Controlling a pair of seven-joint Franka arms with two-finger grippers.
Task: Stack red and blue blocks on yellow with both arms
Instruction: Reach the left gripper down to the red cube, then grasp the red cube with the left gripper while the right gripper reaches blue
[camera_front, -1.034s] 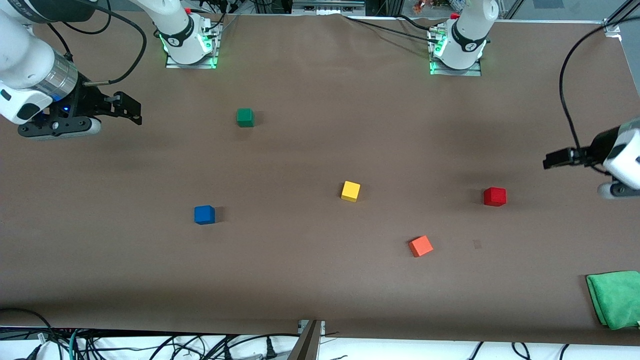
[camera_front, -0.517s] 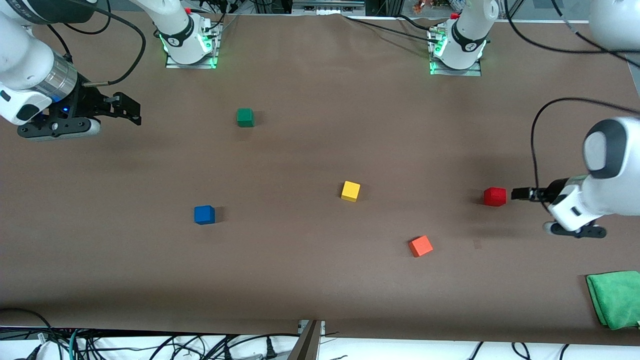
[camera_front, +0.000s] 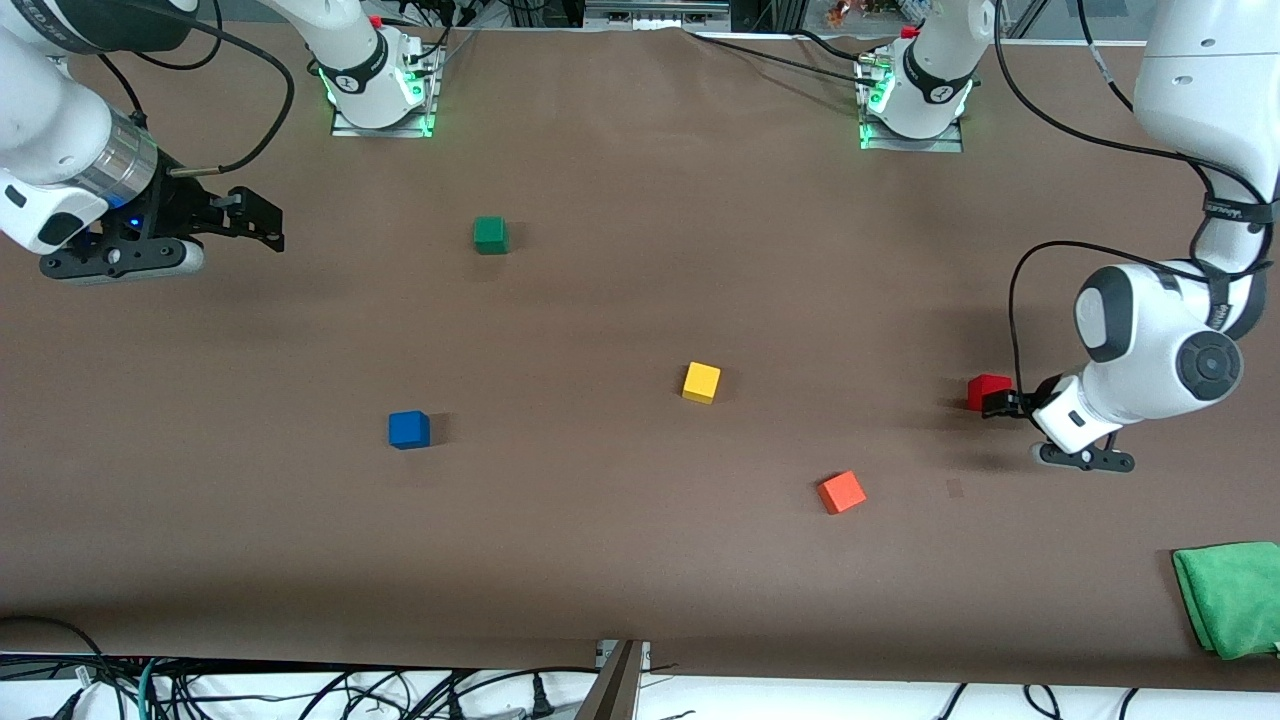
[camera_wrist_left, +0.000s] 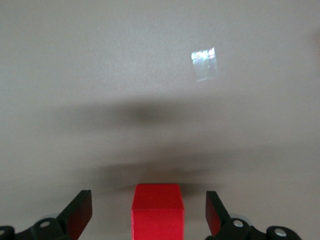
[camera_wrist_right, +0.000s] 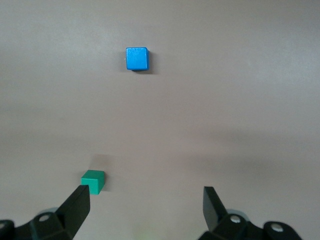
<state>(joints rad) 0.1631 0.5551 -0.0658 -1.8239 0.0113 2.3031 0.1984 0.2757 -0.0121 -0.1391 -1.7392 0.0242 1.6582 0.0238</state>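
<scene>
My left gripper's fingers stand spread above the red block's top (camera_front: 988, 382) (camera_wrist_left: 157, 196), so it is too early to close on the red block. My left gripper lowers first.
The red block (camera_front: 986, 390) sits on the brown table toward the left arm's end. My left gripper (camera_front: 1000, 404) is low at the block, open, its fingers on either side of the block (camera_wrist_left: 157, 210) with gaps showing. The yellow block (camera_front: 701, 382) sits mid-table. The blue block (camera_front: 409, 429) lies toward the right arm's end and shows in the right wrist view (camera_wrist_right: 136, 58). My right gripper (camera_front: 262, 218) is open and empty, held up over the table's right-arm end.
A green cube (camera_front: 490, 234) sits nearer the robot bases and shows in the right wrist view (camera_wrist_right: 93, 181). An orange-red cube (camera_front: 842, 492) lies nearer the camera than the yellow block. A green cloth (camera_front: 1230, 596) lies at the left arm's corner.
My left arm has swung down and in from the table's edge, bringing its open gripper down around the red block. The right arm has barely moved.
</scene>
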